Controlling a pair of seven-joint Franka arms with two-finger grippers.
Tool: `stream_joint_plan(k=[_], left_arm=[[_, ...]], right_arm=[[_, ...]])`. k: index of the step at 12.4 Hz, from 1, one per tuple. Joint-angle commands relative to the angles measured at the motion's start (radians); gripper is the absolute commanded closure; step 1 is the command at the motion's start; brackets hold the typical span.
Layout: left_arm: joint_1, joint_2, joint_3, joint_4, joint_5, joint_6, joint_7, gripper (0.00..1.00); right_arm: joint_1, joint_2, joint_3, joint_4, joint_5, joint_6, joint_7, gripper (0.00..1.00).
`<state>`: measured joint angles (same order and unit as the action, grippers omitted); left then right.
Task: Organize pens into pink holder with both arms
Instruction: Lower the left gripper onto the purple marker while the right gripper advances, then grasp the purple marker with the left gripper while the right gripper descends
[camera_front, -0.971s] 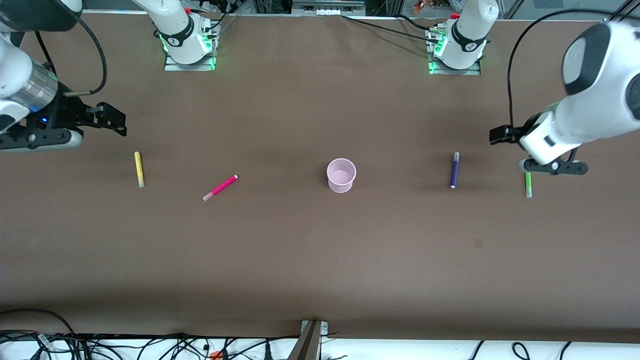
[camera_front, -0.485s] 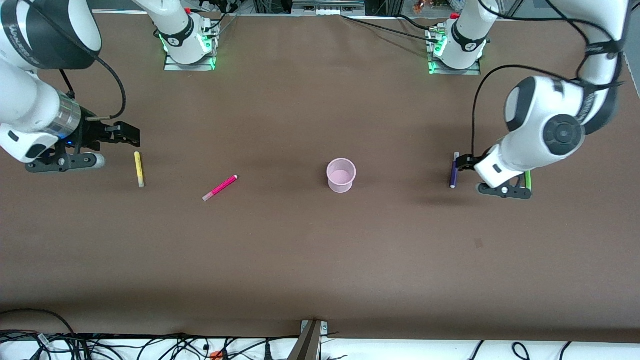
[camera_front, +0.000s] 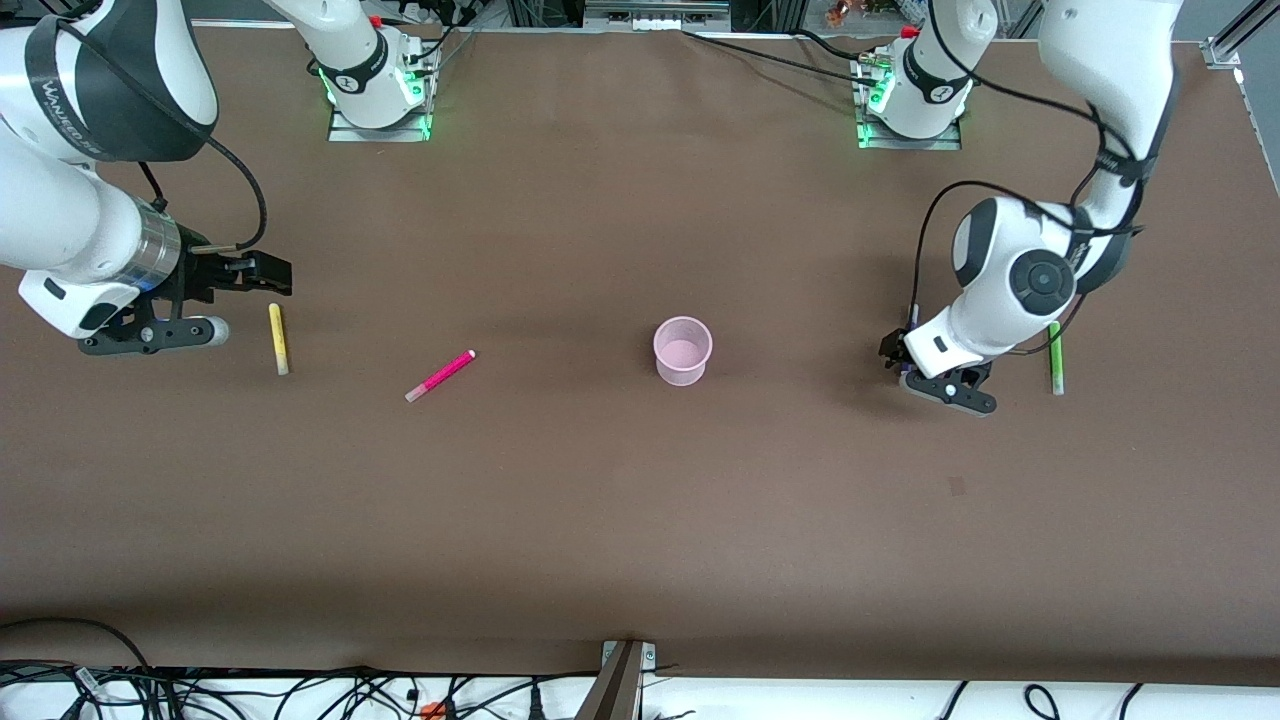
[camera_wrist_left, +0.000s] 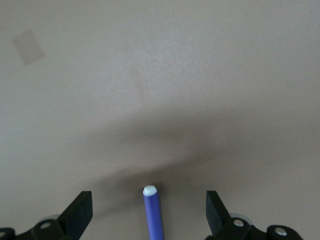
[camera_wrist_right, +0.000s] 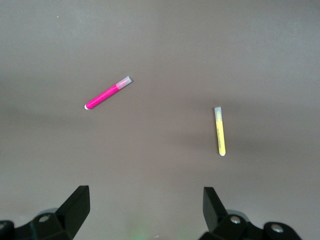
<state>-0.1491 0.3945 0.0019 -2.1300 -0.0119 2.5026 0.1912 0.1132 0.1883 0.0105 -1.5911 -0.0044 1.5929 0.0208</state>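
My left gripper's fingers are still above the purple pen and the table, so my left gripper lowers first, then closes on the pen.
The pink holder (camera_front: 683, 350) stands upright at mid-table. The yellow pen (camera_front: 278, 338) and the magenta pen (camera_front: 440, 375) lie toward the right arm's end. Both show in the right wrist view, the yellow pen (camera_wrist_right: 220, 131) and the magenta pen (camera_wrist_right: 107, 93). My right gripper (camera_front: 274, 275) is open and empty over the table beside the yellow pen's upper end. My left gripper (camera_front: 893, 356) is low over the purple pen (camera_wrist_left: 153, 214); its open fingers (camera_wrist_left: 80, 214) straddle the pen without touching it. My left arm hides most of that pen in the front view. The green pen (camera_front: 1054, 358) lies beside it.
The brown table (camera_front: 640, 500) is bare nearer the front camera. The two arm bases (camera_front: 375, 90) stand along its upper edge. Cables lie along the front edge (camera_front: 300, 690).
My left arm has swung from over the green pen to over the purple pen and come down. My right gripper has moved closer to the yellow pen.
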Motion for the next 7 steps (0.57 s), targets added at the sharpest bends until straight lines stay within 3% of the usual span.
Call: stream_joint_plan(k=[1, 4, 5, 6, 7], left_arm=[[0.003, 0.023, 0.003, -0.018, -0.013, 0.041, 0.037, 0.0], [0.006, 0.027, 0.003, -0.041, -0.014, 0.038, 0.037, 0.03], [0.019, 0.032, 0.003, -0.042, -0.014, 0.035, 0.039, 0.15], [0.023, 0.032, 0.003, -0.054, -0.013, 0.033, 0.039, 0.36], [0.023, 0.029, 0.003, -0.056, -0.013, 0.033, 0.039, 0.45]], right_arm=[[0.031, -0.017, 0.008, -0.021, -0.002, 0.016, 0.111, 0.0], [0.036, -0.038, 0.029, -0.069, 0.001, 0.059, 0.23, 0.0], [0.039, -0.035, 0.043, -0.073, 0.007, 0.061, 0.308, 0.0], [0.039, -0.027, 0.049, -0.084, 0.036, 0.068, 0.368, 0.0], [0.039, -0.021, 0.049, -0.114, 0.067, 0.105, 0.427, 0.0]])
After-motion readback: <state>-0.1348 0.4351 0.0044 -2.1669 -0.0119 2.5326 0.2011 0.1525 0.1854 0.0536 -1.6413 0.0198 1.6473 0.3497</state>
